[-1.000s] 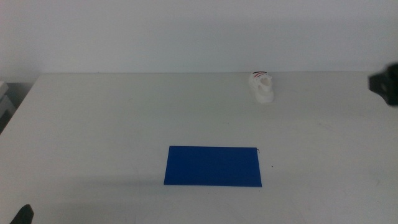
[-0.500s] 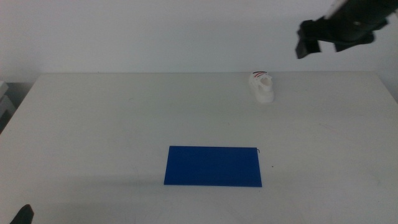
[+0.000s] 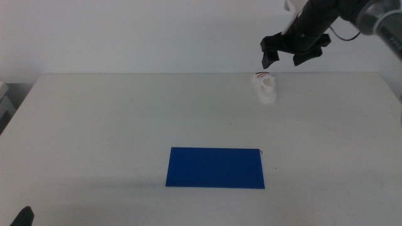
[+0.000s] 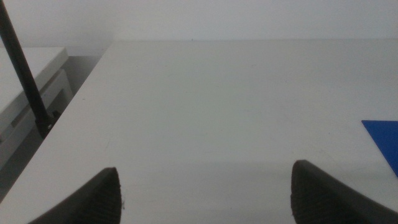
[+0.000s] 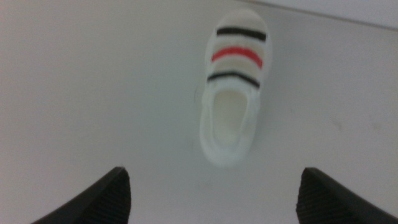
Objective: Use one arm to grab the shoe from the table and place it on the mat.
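Observation:
I next need to grab the shoe with my right gripper across its middle (image 5: 233, 81), by the shoe's facing sides, because it is long and rounds off at toe and heel (image 5: 242, 20).
The white shoe (image 3: 266, 86) with black, red and black stripes stands on the white table (image 3: 125, 119) at the far right of centre. My right gripper (image 3: 286, 59) hangs open in the air just above and slightly right of it, clear of it. In the right wrist view the shoe (image 5: 232, 117) lies below the gripper (image 5: 214, 196), between the spread jaws, its opening facing up. The dark-blue mat (image 3: 215, 167) lies flat near the table's front, well apart from the shoe. My left gripper (image 4: 205, 196) waits open at the table's front left, with the mat's corner (image 4: 384, 140) in its view.
A black pole (image 4: 25, 68) and a white cabinet (image 4: 28, 93) stand off the table's left edge. The table's far edge meets a white wall just behind the shoe.
My right arm has swung in from the right edge, up and across to the left, and now hovers just above the shoe. The shoe, the mat and the left gripper have not moved.

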`<control>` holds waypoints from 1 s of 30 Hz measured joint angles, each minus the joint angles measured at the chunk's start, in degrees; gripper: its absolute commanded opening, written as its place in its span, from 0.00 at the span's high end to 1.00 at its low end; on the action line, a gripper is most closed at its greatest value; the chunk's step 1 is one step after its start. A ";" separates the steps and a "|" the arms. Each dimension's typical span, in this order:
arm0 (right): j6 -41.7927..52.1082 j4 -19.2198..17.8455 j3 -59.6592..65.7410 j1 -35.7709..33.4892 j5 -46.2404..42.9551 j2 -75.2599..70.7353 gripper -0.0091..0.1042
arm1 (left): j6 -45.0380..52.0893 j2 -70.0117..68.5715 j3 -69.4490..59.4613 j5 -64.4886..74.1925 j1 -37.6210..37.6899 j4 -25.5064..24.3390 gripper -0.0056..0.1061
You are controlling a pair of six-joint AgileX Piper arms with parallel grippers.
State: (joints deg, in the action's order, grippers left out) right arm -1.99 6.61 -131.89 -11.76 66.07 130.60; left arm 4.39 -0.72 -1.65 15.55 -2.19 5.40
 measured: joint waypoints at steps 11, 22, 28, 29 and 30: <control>-1.56 -1.48 -5.78 0.00 -9.77 11.80 0.11 | 0.00 0.00 0.00 0.00 0.00 0.00 0.11; -3.22 -2.02 -5.83 0.00 -18.86 17.21 0.14 | 0.00 0.00 0.00 0.00 0.00 0.00 0.11; -3.41 -2.85 -5.83 -0.04 -20.95 18.11 0.34 | 0.00 0.00 0.00 0.00 0.00 0.00 0.11; -3.41 -2.98 -5.83 -0.06 -21.15 18.16 0.41 | 0.00 0.00 0.00 0.00 0.00 0.00 0.11; -3.41 -3.04 -5.83 -0.06 -21.20 18.16 0.48 | 0.00 0.00 0.00 0.00 0.00 0.00 0.11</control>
State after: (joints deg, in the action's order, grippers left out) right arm -5.40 3.57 -137.72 -11.82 44.87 148.76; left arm 4.39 -0.72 -1.65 15.55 -2.19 5.40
